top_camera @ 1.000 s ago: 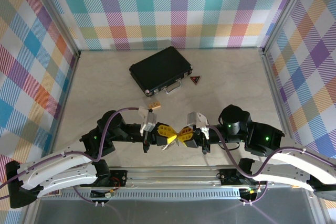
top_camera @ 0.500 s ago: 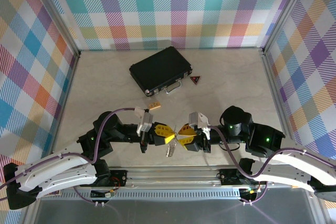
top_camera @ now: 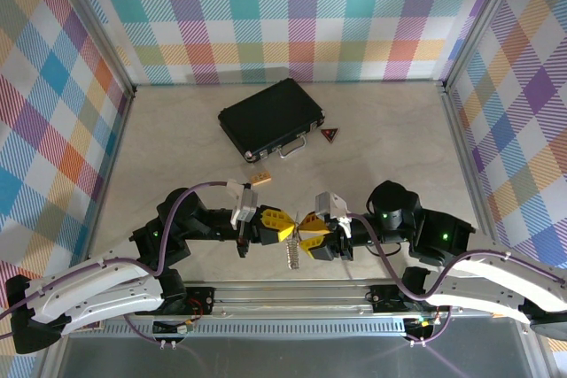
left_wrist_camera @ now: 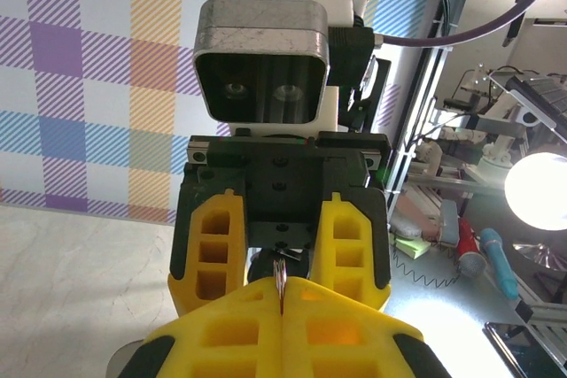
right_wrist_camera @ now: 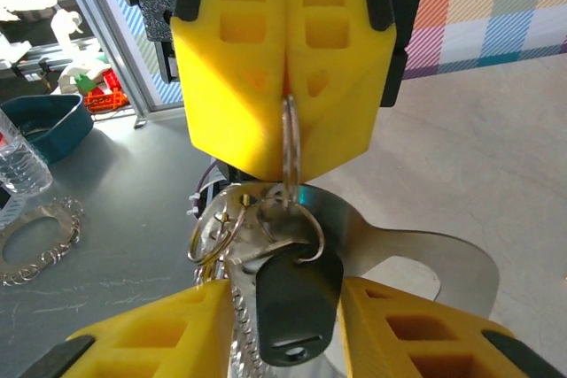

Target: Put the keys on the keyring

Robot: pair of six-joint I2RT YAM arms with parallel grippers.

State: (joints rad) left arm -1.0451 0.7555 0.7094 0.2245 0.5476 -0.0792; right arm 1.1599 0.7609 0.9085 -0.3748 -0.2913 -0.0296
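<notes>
My right gripper needs to close now, as its fingers reach past the lower part of the black key head (right_wrist_camera: 299, 305).
My left gripper (top_camera: 285, 229) is shut on the edge of a thin metal keyring (right_wrist_camera: 291, 135) just above the table's near edge. In the left wrist view the keyring (left_wrist_camera: 281, 282) shows as a sliver between the closed yellow fingers (left_wrist_camera: 221, 334). The keys (top_camera: 292, 254) hang below it: a black-headed key (right_wrist_camera: 297, 303), a silvery chain (right_wrist_camera: 237, 334) and a small brass-coloured ring (right_wrist_camera: 213, 227). My right gripper (top_camera: 307, 238) faces the left one and is open. Its yellow fingers (right_wrist_camera: 425, 334) stand either side of the black key head.
A black case (top_camera: 270, 117) lies at the back middle, with a small red triangle (top_camera: 330, 135) to its right and a small tan block (top_camera: 260, 180) in front of it. Plaid walls close in three sides. A metal rail (top_camera: 292, 291) runs along the near edge.
My right gripper has opened and let go of the keys. The bunch now dangles lower from the keyring in my left gripper. The left arm shifted slightly left early on.
</notes>
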